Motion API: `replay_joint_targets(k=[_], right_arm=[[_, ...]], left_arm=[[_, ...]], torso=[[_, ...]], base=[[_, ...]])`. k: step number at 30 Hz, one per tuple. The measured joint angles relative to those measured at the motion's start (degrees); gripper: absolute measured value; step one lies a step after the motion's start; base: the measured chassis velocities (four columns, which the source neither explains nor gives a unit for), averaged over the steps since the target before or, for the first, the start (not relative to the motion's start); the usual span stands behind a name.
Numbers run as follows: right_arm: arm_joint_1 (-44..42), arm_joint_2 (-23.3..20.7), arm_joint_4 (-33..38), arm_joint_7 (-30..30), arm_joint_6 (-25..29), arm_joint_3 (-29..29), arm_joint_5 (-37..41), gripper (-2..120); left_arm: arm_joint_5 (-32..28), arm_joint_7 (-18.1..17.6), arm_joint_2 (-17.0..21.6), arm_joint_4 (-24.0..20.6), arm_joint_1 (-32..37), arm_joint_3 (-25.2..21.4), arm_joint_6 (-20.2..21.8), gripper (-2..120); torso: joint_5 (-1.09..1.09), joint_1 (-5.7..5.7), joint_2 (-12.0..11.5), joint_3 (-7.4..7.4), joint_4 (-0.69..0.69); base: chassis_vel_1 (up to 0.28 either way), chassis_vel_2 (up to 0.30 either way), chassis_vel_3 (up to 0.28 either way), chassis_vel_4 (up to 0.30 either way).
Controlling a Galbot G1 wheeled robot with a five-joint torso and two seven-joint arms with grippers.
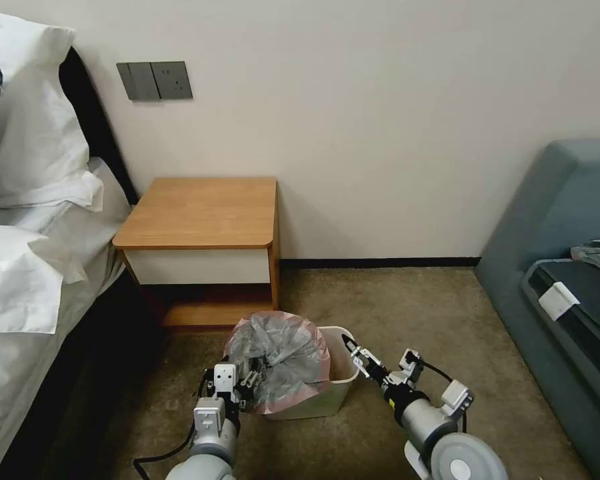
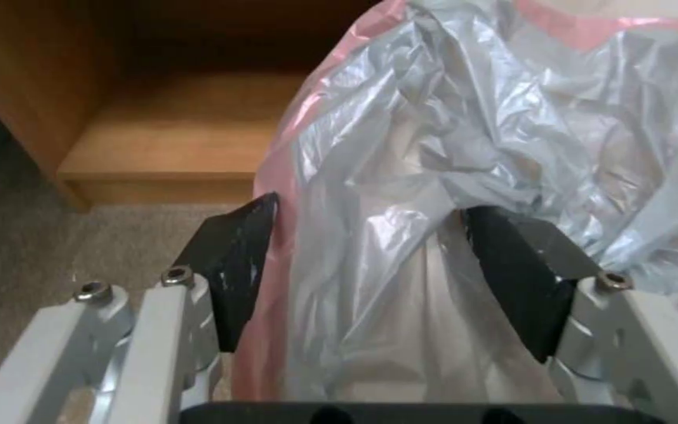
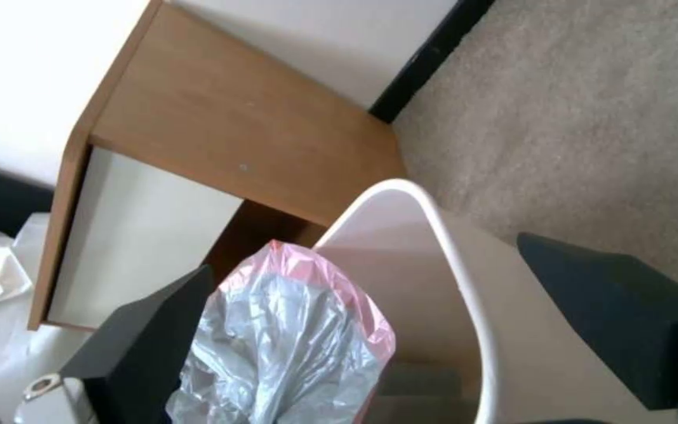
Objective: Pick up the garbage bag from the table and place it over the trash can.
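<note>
The left gripper should pinch the bag next by the bulging fold near its pink rim, since the crumpled middle of the bag lies slack across the can (image 1: pixel 327 400).
The garbage bag (image 1: pixel 278 357), crumpled grey plastic with a pink rim, is draped over the left part of the cream-white trash can (image 1: pixel 327 400), which stands on the carpet in front of the table (image 1: pixel 203 213). My left gripper (image 1: pixel 249 381) is at the bag's near left side. In the left wrist view it (image 2: pixel 371 259) is open, with the bag (image 2: pixel 449 147) bulging between its black fingers (image 2: pixel 233 265). My right gripper (image 1: pixel 353 353) is open at the can's right rim. In the right wrist view it (image 3: pixel 364 254) straddles the rim (image 3: pixel 433 235), with the bag (image 3: pixel 292 335) beside one finger.
A bed with white pillows (image 1: pixel 33 200) runs along the left, close to the table. A blue-grey sofa (image 1: pixel 567 267) stands at the right. Open carpet (image 1: pixel 393 307) lies between the can and the sofa. A switch panel (image 1: pixel 155 81) is on the wall.
</note>
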Motion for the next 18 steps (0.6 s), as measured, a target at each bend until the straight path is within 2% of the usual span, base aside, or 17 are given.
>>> replay_joint_targets(k=[8, 10, 18], right_arm=[[-1.5, 0.4, 0.4, -0.6, 0.3, 0.4, -0.8, 100], [-2.0, 0.6, 0.7, -0.6, 0.4, 0.5, -1.1, 100], [-2.4, 0.7, 1.1, -0.7, 0.6, 1.1, -1.3, 100]], left_arm=[[-1.8, -1.3, 0.5, 0.4, -2.5, 1.2, 4.4, 55], [-2.7, -2.1, 0.6, 0.7, -3.3, 1.5, 5.8, 48], [-5.9, -3.8, 0.5, 1.3, -5.3, 1.9, 9.1, 50]], torso=[[0.00, 0.00, 0.0, 0.00, 0.00], [0.00, 0.00, 0.0, 0.00, 0.00], [0.00, 0.00, 0.0, 0.00, 0.00]], base=[[0.000, 0.000, 0.000, 0.000], [0.000, 0.000, 0.000, 0.000], [0.000, 0.000, 0.000, 0.000]])
